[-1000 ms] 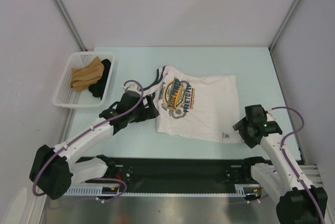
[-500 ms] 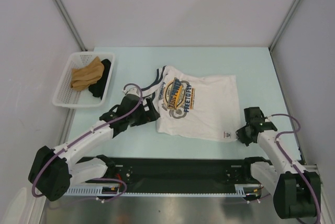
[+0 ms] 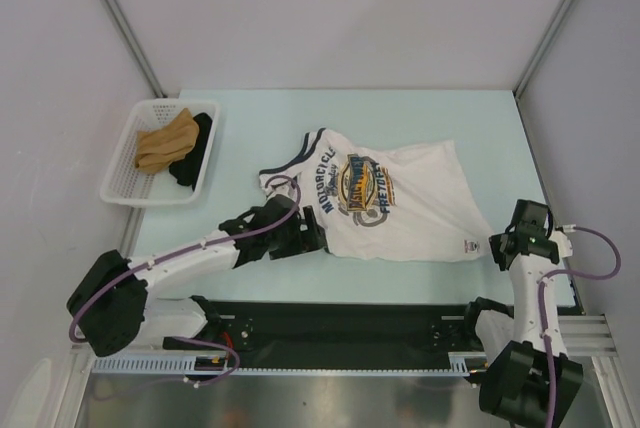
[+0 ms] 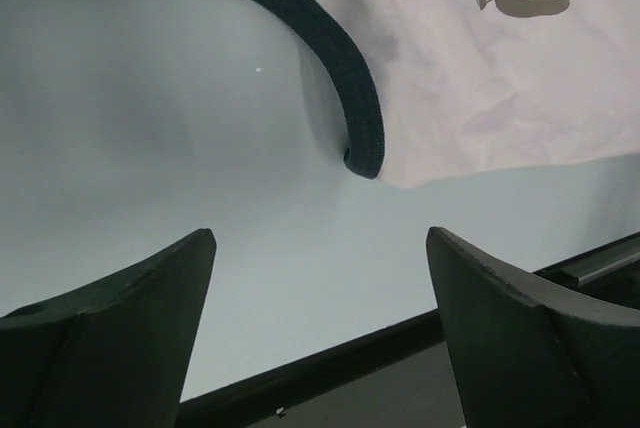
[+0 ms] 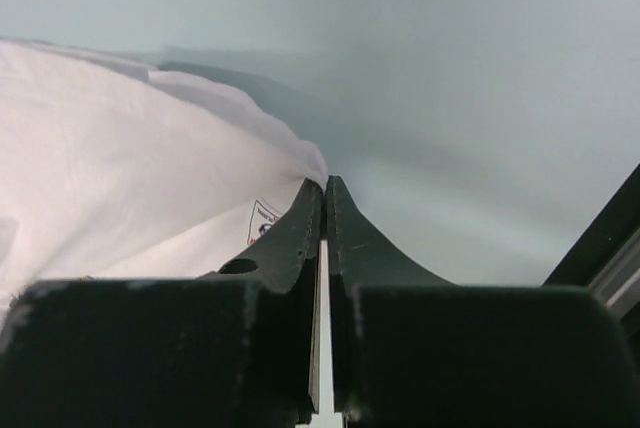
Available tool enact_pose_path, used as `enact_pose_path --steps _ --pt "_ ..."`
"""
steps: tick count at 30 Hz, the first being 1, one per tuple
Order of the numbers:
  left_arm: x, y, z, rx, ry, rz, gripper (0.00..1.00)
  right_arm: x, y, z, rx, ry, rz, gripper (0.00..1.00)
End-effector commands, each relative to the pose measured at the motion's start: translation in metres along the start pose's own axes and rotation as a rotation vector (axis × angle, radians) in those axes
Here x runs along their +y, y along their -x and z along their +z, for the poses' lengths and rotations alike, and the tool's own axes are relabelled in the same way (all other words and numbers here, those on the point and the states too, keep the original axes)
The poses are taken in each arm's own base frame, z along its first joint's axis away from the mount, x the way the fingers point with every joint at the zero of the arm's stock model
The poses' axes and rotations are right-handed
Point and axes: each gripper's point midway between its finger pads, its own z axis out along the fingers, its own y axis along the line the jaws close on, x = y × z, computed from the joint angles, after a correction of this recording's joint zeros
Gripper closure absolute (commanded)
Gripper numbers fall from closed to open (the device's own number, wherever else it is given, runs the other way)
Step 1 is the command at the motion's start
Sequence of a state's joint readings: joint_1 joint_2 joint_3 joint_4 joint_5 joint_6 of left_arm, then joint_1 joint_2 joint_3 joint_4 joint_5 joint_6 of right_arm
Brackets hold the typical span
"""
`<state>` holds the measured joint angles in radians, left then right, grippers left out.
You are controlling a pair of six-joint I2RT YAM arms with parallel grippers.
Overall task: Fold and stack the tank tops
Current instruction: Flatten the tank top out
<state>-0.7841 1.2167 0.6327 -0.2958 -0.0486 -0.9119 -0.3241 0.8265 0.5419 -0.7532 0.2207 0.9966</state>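
Observation:
My left gripper is to grab the tank top next at its near side, where its navy armhole trim (image 4: pixel 352 83) ends. Both grippers can then spread and fold the tank top.
One white tank top (image 3: pixel 410 213) lies print side up on the pale table, its navy-trimmed neck toward the left. My right gripper (image 3: pixel 498 247) is shut on the top's near right hem corner; in the right wrist view the cloth (image 5: pixel 120 168) rises to a peak pinched at the gripper (image 5: pixel 325 184). My left gripper (image 3: pixel 311 234) hovers open by the near left side. Seen from the left wrist, a navy armhole trim (image 4: pixel 352 83) curls just ahead of the left gripper (image 4: pixel 320 248), and only bare table shows between the fingers.
A white basket (image 3: pixel 118 186) at the far left holds tan and dark clothes (image 3: pixel 172 144). A black rail (image 3: pixel 350 323) runs along the table's near edge, close behind the left gripper. Frame posts stand at the back corners.
The right gripper has shut on the hem corner and pulled the tank top to the right, stretching it out. The left gripper has moved right and nearer the front edge, still open.

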Motion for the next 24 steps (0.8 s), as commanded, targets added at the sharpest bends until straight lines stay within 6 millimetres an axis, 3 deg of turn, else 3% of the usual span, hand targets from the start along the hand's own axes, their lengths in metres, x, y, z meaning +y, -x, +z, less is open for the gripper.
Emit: enact_pose_path --steps 1,3,6,14,24 --pt "-0.034 0.011 0.000 -0.035 -0.052 -0.017 0.09 -0.002 0.018 0.007 -0.027 -0.016 0.026 1.00" --pt "-0.041 0.007 0.005 -0.029 -0.037 0.000 0.16 -0.002 0.019 0.013 -0.015 -0.007 0.038 1.00" --pt "-0.054 0.009 0.007 -0.033 -0.036 0.013 0.19 -0.001 0.017 0.018 0.001 -0.003 0.038 1.00" --pt "-0.064 0.003 0.031 0.011 -0.002 0.014 0.34 0.005 0.018 0.015 -0.003 0.036 0.041 1.00" --pt "-0.057 -0.012 0.051 0.075 0.030 0.006 0.36 0.010 0.023 0.007 -0.015 0.053 0.039 1.00"
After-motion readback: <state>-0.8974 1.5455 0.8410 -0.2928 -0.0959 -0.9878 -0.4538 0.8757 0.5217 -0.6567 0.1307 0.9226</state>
